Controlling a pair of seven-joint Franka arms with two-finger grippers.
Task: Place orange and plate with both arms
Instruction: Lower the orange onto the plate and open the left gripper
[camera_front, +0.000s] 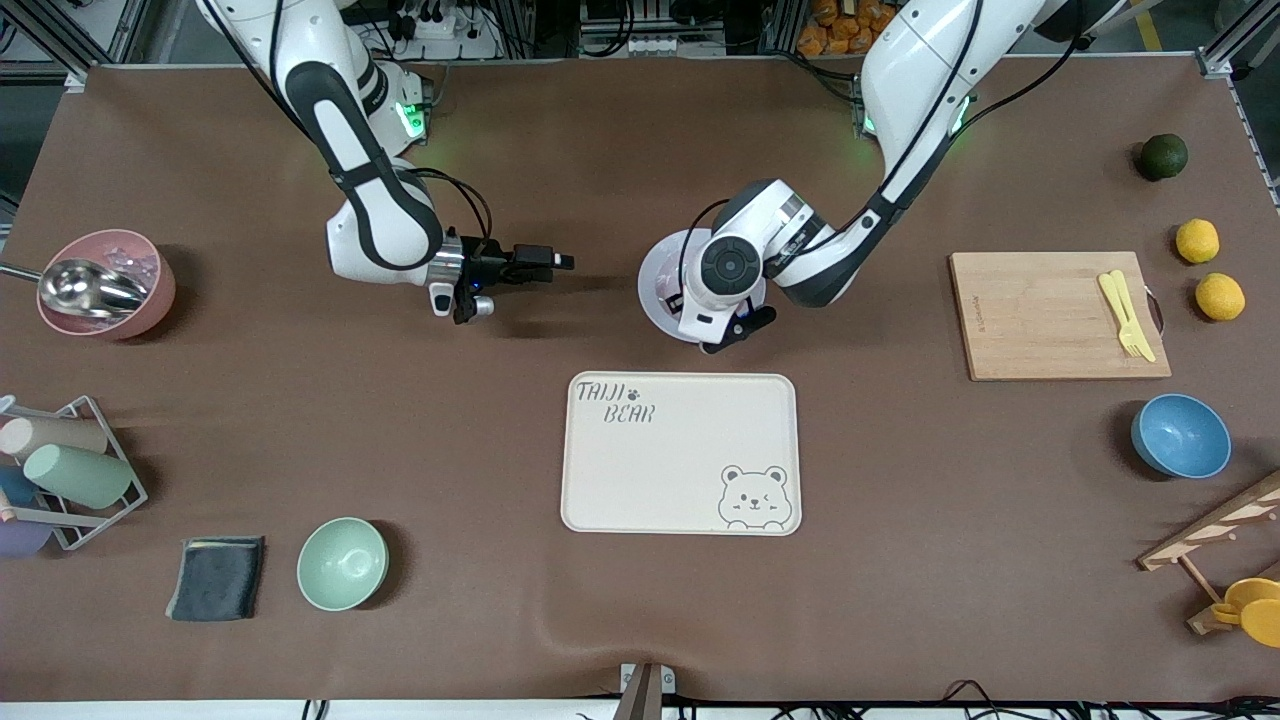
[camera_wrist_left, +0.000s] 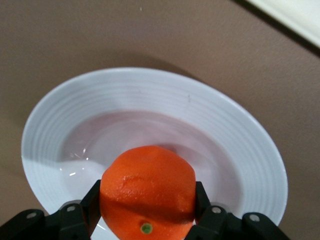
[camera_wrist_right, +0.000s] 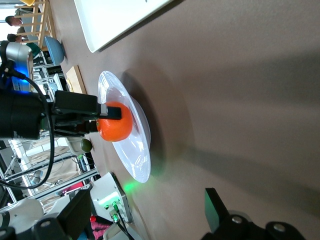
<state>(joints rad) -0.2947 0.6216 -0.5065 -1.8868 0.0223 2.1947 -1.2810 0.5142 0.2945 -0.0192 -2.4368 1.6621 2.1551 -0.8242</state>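
Observation:
The orange (camera_wrist_left: 147, 190) is low inside the plate's rim (camera_wrist_left: 260, 165), so it would stay there. My left gripper needs to let go of the orange.
The pale plate (camera_front: 655, 292) lies on the brown table, just farther from the front camera than the cream tray. My left gripper (camera_wrist_left: 147, 207) is shut on the orange (camera_wrist_left: 147, 190) and holds it over the middle of the plate (camera_wrist_left: 150, 87). The left wrist hides the orange in the front view. In the right wrist view the orange (camera_wrist_right: 116, 124) sits low in the plate (camera_wrist_right: 136, 162); I cannot tell whether it touches. My right gripper (camera_front: 552, 262) is open and empty, low over bare table beside the plate toward the right arm's end; it also shows in the right wrist view (camera_wrist_right: 145, 212).
The bear-printed tray (camera_front: 680, 455) lies nearer the front camera than the plate. A cutting board (camera_front: 1050, 315) with a yellow fork, two lemons (camera_front: 1197, 241), a dark green fruit (camera_front: 1163, 156) and a blue bowl (camera_front: 1180, 436) are at the left arm's end. A pink bowl (camera_front: 105, 285) and green bowl (camera_front: 342, 563) are at the right arm's end.

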